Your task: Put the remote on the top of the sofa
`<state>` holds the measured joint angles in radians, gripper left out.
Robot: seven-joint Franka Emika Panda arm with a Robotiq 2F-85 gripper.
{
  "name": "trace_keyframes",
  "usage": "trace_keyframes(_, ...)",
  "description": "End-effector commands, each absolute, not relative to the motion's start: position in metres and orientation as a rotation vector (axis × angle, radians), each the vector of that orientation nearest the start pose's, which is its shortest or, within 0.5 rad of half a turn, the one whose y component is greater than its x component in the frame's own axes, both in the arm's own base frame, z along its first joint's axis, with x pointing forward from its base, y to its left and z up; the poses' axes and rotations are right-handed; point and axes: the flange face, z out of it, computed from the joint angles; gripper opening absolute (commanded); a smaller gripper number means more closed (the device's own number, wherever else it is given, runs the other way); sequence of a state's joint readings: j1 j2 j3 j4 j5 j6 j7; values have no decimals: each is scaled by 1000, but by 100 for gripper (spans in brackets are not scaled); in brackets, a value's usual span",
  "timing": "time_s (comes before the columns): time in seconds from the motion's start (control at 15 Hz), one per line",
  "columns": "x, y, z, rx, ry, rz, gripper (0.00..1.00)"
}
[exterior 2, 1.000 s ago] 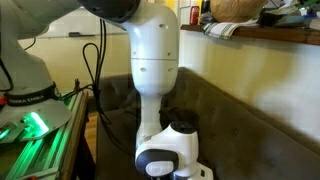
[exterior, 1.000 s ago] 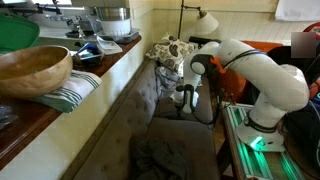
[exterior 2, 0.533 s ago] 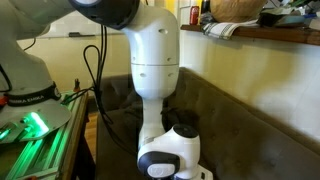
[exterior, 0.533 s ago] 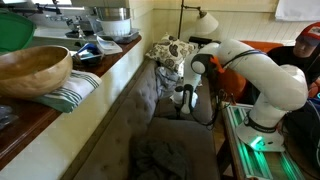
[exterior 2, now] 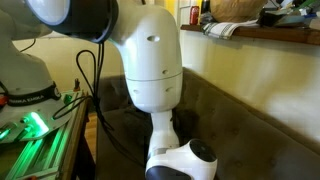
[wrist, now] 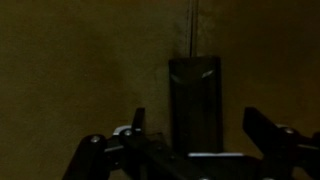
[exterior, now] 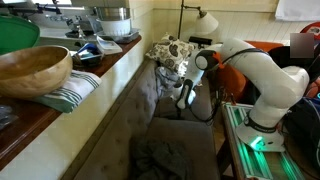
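My lined-up open fingers must lower before closing, or they'd miss the remote (wrist: 194,90).
In the wrist view a slim black remote (wrist: 194,90) lies lengthwise on the dark sofa seat. My gripper (wrist: 197,113) is open above it, with one finger (wrist: 138,118) to its left and the other finger (wrist: 258,120) to its right, both apart from it. In an exterior view the gripper (exterior: 184,95) points down over the seat cushion (exterior: 190,140) of the grey-brown sofa, close to the tufted backrest (exterior: 140,100) and below the pale upper edge (exterior: 100,115). The remote is hidden in the close exterior view. The sofa (exterior 2: 245,110) shows behind my white arm.
A wooden counter (exterior: 20,125) above the sofa's back holds a wooden bowl (exterior: 32,68) and a striped cloth (exterior: 75,90). A patterned cushion (exterior: 168,50) sits at the far end. A dark cloth (exterior: 160,155) lies on the near seat. The green-lit stand (exterior: 255,140) is alongside.
My arm has shifted and the wrist has moved over the seat; in the close exterior view the arm now fills more of the frame and sits lower.
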<state>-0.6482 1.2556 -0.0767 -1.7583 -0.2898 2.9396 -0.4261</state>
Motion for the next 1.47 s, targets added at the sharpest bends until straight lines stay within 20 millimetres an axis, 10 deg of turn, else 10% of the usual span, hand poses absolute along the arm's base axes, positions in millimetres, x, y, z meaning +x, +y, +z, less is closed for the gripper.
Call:
trace_keyframes(0.0, 419, -351, -146, -3148, -110, 262, 100)
trace_keyframes(0.8, 446, -337, -182, -3252, 60, 354, 98)
trace_keyframes(0.87, 445, -337, -182, -3253, 64, 359, 74)
trace_keyframes(1.4, 444, -338, -174, -3255, 138, 352, 25)
